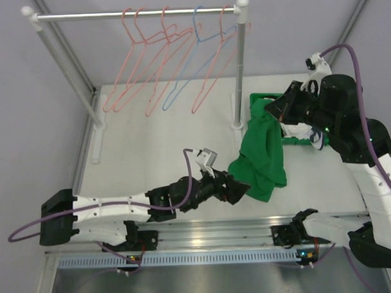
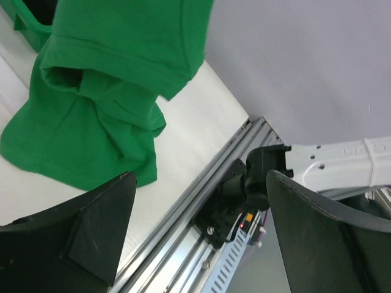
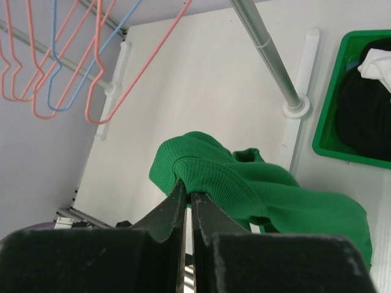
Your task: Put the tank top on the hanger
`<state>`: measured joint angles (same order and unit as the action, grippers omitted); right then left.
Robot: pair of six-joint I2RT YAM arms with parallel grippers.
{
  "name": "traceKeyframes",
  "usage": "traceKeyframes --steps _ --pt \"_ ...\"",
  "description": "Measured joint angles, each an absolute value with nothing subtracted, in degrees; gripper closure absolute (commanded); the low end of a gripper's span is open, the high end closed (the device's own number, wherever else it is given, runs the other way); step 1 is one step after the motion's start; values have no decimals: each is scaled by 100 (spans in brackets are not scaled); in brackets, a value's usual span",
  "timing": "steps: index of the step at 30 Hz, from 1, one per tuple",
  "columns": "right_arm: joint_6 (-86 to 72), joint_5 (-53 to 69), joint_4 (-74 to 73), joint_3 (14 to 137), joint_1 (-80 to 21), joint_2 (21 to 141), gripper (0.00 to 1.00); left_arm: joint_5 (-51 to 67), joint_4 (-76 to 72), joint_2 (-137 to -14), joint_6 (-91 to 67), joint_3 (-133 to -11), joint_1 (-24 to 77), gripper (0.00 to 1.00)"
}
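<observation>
My left gripper is due to grab the tank top's free edge (image 1: pixel 262 194) (image 2: pixel 146 172) next, away from the right gripper's fold. This will spread the tank top for the hanger.
The green tank top (image 1: pixel 263 150) hangs crumpled from my right gripper (image 1: pixel 279 110), its lower part resting on the table. In the right wrist view the right gripper (image 3: pixel 188 190) is shut on a fold of the tank top (image 3: pixel 256 183). My left gripper (image 1: pixel 241 190) is raised well above the table, just left of the tank top's bottom hem. It is open, and nothing sits between the left gripper (image 2: pixel 195 235) jaws, with the tank top (image 2: pixel 104 91) ahead and to the right. Several salmon-pink hangers (image 1: pixel 212 65) hang on the rack rail, far from both grippers.
A blue wire hanger (image 1: pixel 183 70) hangs among the pink ones. The rack's right post (image 1: pixel 239 74) stands close to the tank top. A green bin (image 3: pixel 330 122) to the right of the post holds a black garment (image 3: pixel 366 116) and a white one (image 3: pixel 379 61). The table's metal rail (image 2: pixel 183 213) runs below the left gripper.
</observation>
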<state>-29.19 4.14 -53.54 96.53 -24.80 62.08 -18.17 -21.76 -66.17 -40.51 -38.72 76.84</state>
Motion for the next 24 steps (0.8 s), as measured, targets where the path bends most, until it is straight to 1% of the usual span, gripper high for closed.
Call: traceKeyframes --steps 5,10,24 --pt "-2967 67 -5334 9406 -2714 6189 100 -2137 -2794 -7389 -4086 -4217 7730 6" --pt "-2982 -174 -5312 9373 -2836 6189 100 -2464 -2965 -8138 -4195 -4772 7736 6" --pt "-2980 -298 -5273 9371 -2888 6200 100 -3409 -2821 -8847 -4672 -5256 7736 4"
